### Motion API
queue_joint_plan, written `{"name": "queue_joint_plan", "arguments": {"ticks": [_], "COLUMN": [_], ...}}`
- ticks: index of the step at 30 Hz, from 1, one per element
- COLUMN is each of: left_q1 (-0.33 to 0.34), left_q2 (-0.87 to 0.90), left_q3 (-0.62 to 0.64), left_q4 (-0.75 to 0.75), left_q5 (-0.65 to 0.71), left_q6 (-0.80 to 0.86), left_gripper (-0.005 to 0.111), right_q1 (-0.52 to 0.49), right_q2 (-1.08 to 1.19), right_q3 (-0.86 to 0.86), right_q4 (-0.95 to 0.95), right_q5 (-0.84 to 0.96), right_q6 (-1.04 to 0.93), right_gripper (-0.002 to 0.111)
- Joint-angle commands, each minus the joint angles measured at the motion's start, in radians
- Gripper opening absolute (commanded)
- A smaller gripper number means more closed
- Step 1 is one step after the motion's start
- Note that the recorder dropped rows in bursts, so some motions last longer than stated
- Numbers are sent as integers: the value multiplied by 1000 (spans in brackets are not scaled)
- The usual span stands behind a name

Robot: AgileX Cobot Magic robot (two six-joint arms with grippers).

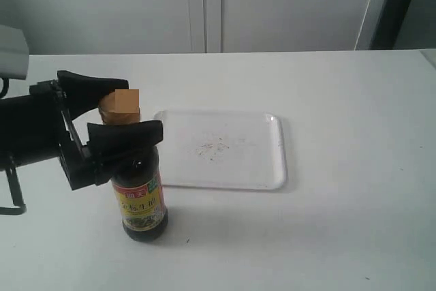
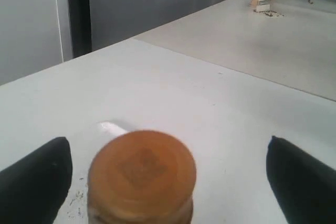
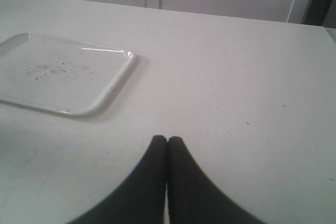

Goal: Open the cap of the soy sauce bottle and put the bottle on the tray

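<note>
The left gripper grabs the labelled body [image 1: 141, 202] next, so the soy sauce bottle's copper-orange cap [image 1: 121, 105] stays free to open.
The soy sauce bottle [image 1: 141, 199] stands upright on the table, left of the tray [image 1: 259, 161], with dark liquid and a red, yellow and green label. Its copper-orange cap [image 1: 121, 108] is down. My left gripper [image 1: 129, 108] is open, one black finger on each side of the neck and cap, neither pressing on it. From the left wrist view the cap [image 2: 142, 171] sits between the wide-apart fingers [image 2: 37, 182], nearer the left one. My right gripper [image 3: 167, 141] is shut on nothing, above bare table with the tray [image 3: 113, 85] off to one side; it is out of the exterior view.
The white table [image 1: 354, 114] runs to a pale wall with cabinet doors. Faint specks lie in the tray's centre [image 1: 212, 148]. A second table with a small brush-like thing [image 2: 262, 1] shows far off in the left wrist view.
</note>
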Motion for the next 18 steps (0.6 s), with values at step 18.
{"name": "queue_joint_plan", "arguments": {"ticks": [18], "left_q1": [-2], "left_q2": [228], "left_q3": [63], "left_q4": [-57], "left_q5": [-90], "left_q6": [193], "left_gripper": [105], "right_q1": [0], "right_q2": [-7], "right_q3": [6], "right_q4": [1], "right_q5": [-3], "right_q6": [4], "right_gripper": [0]}}
